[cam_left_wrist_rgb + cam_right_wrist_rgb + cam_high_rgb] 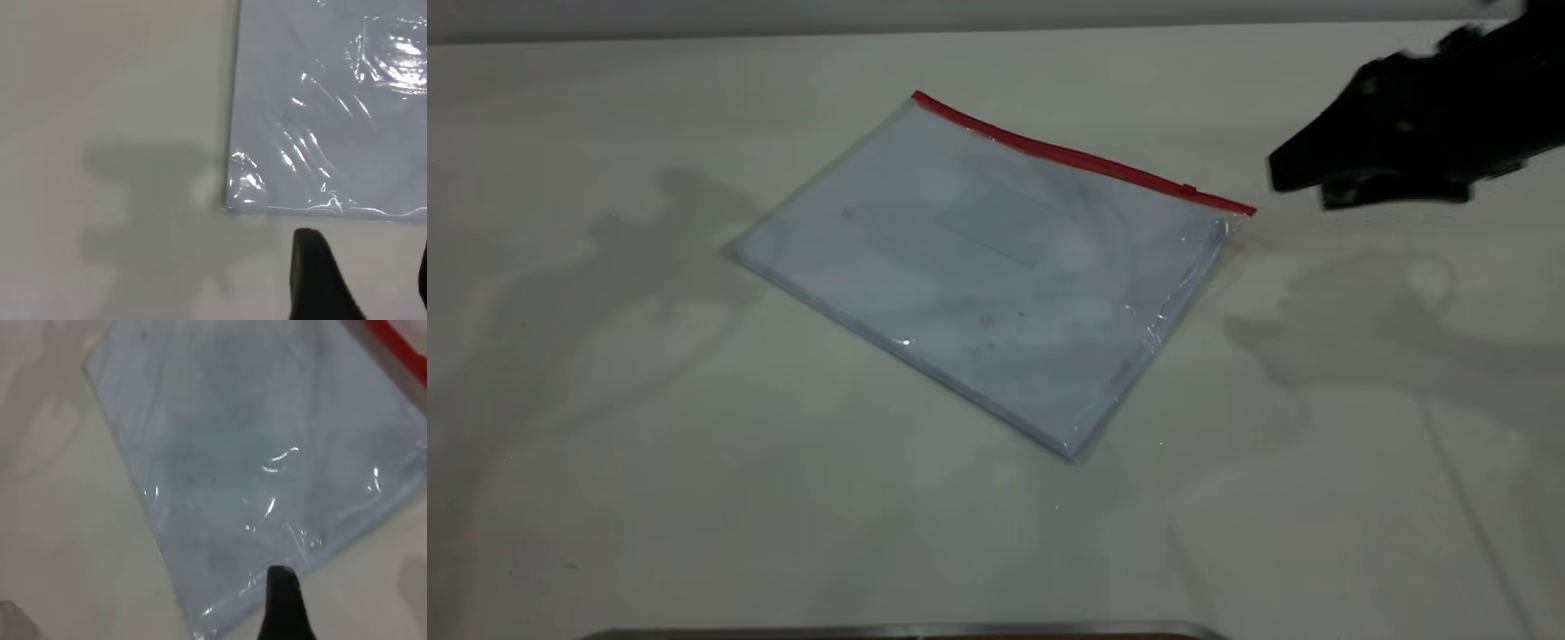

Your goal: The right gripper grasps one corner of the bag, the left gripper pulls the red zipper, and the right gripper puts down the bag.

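The bag will stay steady while the red zipper (1076,158) is pulled, because my right gripper will next grip the bag's corner beside the slider tab (1189,188).
The bag (978,267) lies flat in the middle of the table, white paper inside. The red zipper (1076,158) runs along its far edge, with the slider tab (1189,188) near the right end. The right gripper (1303,187) hovers above the table just right of the bag's right zipper corner (1240,218), apart from it, jaws a little apart and empty. In the right wrist view one of its fingers (283,607) hangs over the bag's (253,440) short edge, the zipper (400,340) beyond. The left gripper (363,273) is open and empty beside a plain bag corner (237,200); it is out of the exterior view.
The cream table (649,462) spreads around the bag on all sides. A metal edge (907,631) runs along the front border of the exterior view. Arm shadows fall on the table at left and right.
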